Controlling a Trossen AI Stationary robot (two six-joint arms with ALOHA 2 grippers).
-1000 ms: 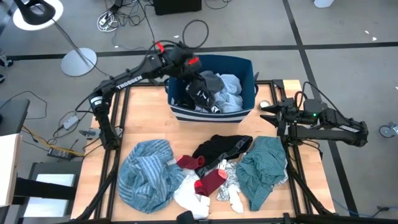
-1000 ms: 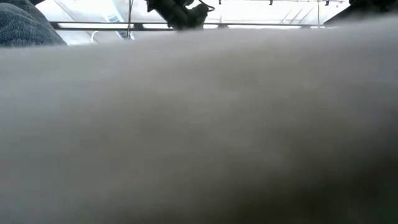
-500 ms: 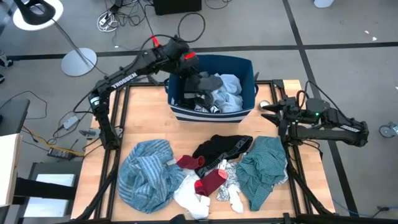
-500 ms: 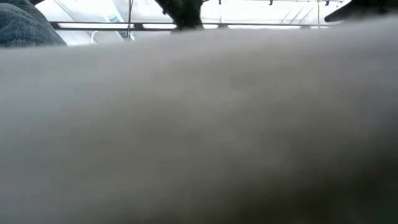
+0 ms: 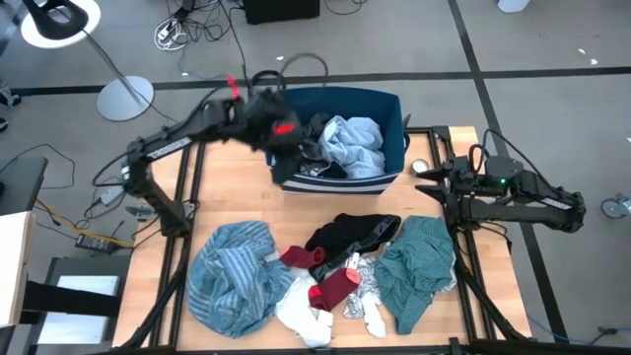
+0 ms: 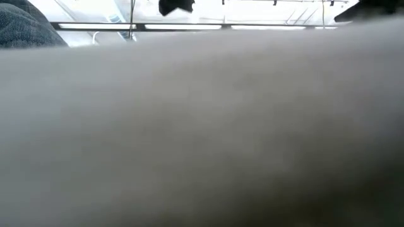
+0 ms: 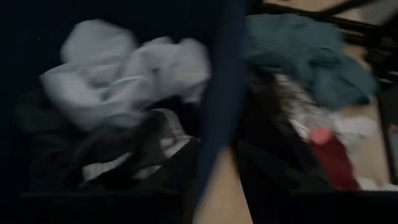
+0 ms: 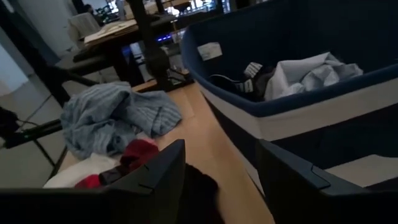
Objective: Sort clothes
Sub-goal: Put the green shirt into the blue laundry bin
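My right gripper needs to put the green shirt into the blue laundry bin, so next it should go down to the shirt and grip it.
The dark blue bin (image 5: 398,150) with white stripes stands at the table's far middle. It holds a light blue garment (image 5: 350,138) and a black-and-white garment (image 5: 314,170). My left gripper (image 5: 288,158) is over the bin's near left corner, open and empty; its wrist view (image 7: 217,208) looks down on the bin wall. My right gripper (image 5: 426,179) waits open at the bin's right (image 8: 221,180). On the near table lie blue striped (image 5: 232,276), black (image 5: 350,235), teal green (image 5: 414,266), dark red (image 5: 333,288) and white (image 5: 301,314) clothes.
A grey cloth close to the lens fills almost the whole low view (image 6: 202,126). A black frame rail (image 5: 463,266) runs along the table's right edge, another along its left (image 5: 177,266). Bare wood (image 5: 232,182) shows left of the bin.
My left gripper has gone from over the bin's middle toward the table's left and near side, to the bin's near left corner. The black-and-white garment that was under it now lies in the bin. The light blue garment shows more fully.
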